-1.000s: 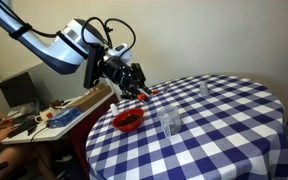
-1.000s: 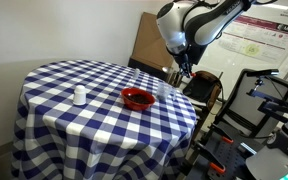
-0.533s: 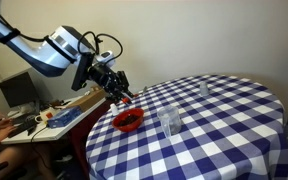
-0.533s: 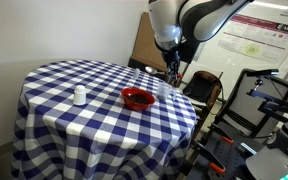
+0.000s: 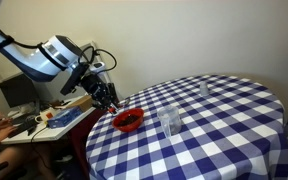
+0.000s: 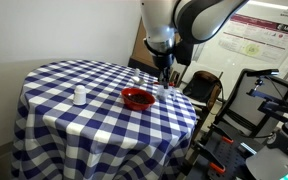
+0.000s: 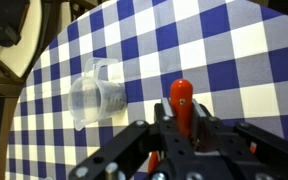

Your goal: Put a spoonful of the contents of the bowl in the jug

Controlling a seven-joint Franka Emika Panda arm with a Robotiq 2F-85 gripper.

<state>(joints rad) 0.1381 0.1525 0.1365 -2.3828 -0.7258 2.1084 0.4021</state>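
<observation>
I need to keep holding the spoon with my gripper, and should lower it about 8 cm and move it about 2 cm outward first, then let go. My gripper is above and just outside the red bowl [image 5: 128, 120], so the spoon would fall short if I opened now.
The red bowl [image 5: 128, 120] sits near the table edge in both exterior views [image 6: 137, 98]; a dark patch of contents shows faintly inside it. The clear jug [image 5: 169, 122] stands beside the bowl and also shows in the other exterior view [image 6: 136, 76]. In the wrist view a clear vessel with a handle [image 7: 96, 95], apparently the jug, stands on the cloth. My gripper [image 7: 181, 118] is shut on a red spoon handle [image 7: 181, 95]. In both exterior views the gripper [image 5: 108, 96] [image 6: 164, 76] hangs just outside the bowl, by the table edge. The bowl is partly hidden behind the gripper in the wrist view.
A round table with a blue and white checked cloth [image 5: 224, 130]. A smaller white container [image 5: 204, 89] stands farther across the table [image 6: 79, 96]. A desk with clutter [image 5: 44, 118] is beside the arm. Equipment and a poster [image 6: 259, 100] stand behind the table.
The arm has swung lower and toward the table edge beside the bowl, still holding the red spoon.
</observation>
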